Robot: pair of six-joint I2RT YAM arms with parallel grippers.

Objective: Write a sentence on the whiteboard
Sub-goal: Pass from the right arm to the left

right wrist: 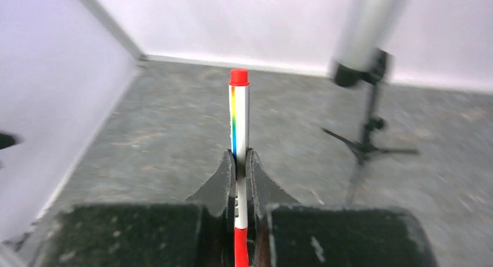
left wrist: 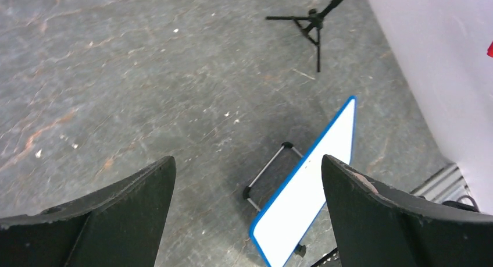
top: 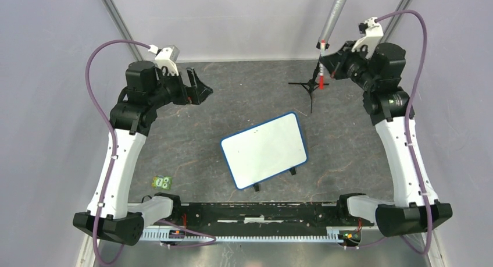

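My left gripper grabs the marker by its long red cap [top: 321, 82] [left wrist: 490, 50] next, so the marker's body stays free for my right gripper to take again for writing.
The whiteboard [top: 264, 149], white with a blue rim and small black feet, stands tilted at the middle of the table and its face is blank; no sentence shows on it. It also shows in the left wrist view [left wrist: 314, 191]. My left gripper [top: 200, 89] is open and empty, held above the table to the board's upper left. My right gripper [top: 327, 63] is at the back right, shut on a red-capped marker [top: 321, 66] with a white, rainbow-striped barrel. In the right wrist view the marker [right wrist: 239, 118] stands upright between the closed fingers [right wrist: 224, 177].
A small black tripod [top: 308, 85] with a grey pole [top: 334, 17] stands at the back, close to the right gripper. A small green item [top: 162, 182] lies near the left arm's base. Walls enclose the grey table [top: 244, 92] on three sides.
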